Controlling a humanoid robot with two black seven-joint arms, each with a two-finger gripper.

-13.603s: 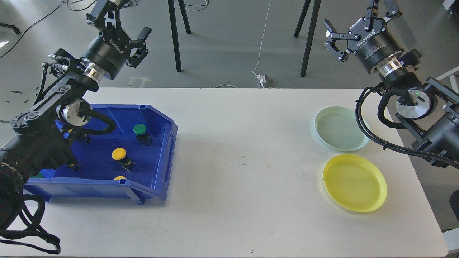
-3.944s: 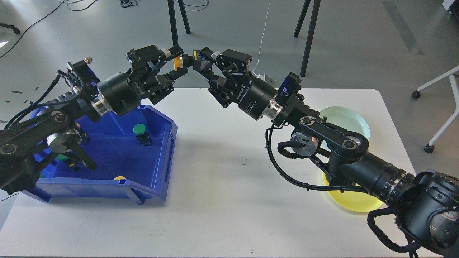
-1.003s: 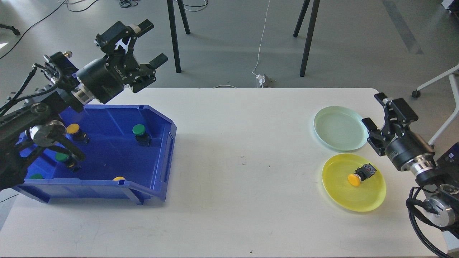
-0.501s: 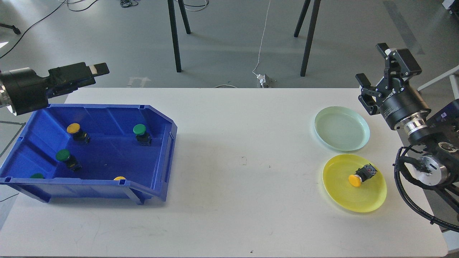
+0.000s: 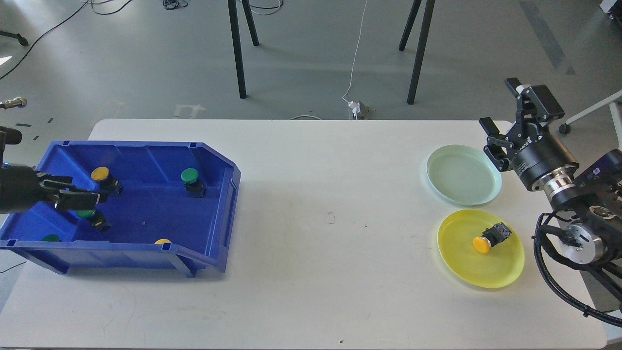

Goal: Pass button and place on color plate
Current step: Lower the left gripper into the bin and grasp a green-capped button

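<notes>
Next, my left gripper grabs the green button by its end with the cap (image 5: 85, 213), so the green button's black base (image 5: 99, 222) stays free for my right gripper.
A yellow button (image 5: 482, 244) with a black base lies on its side in the yellow plate (image 5: 505, 272). The pale green plate (image 5: 461, 192) behind it holds nothing. A blue bin (image 5: 218, 204) at the left holds several buttons: yellow (image 5: 100, 173), green (image 5: 189, 175), green (image 5: 87, 214), green (image 5: 50, 238) and yellow (image 5: 163, 241). My left gripper (image 5: 86, 193) is open, low inside the bin, just above the green button at its left middle. My right gripper (image 5: 496, 103) is open and empty, raised beyond the green plate's right edge.
The white table (image 5: 330, 253) spans the view between bin and plates. Black stand legs (image 5: 238, 53) and a cable (image 5: 357, 53) are on the floor behind it. A chair base (image 5: 583, 114) shows at the far right.
</notes>
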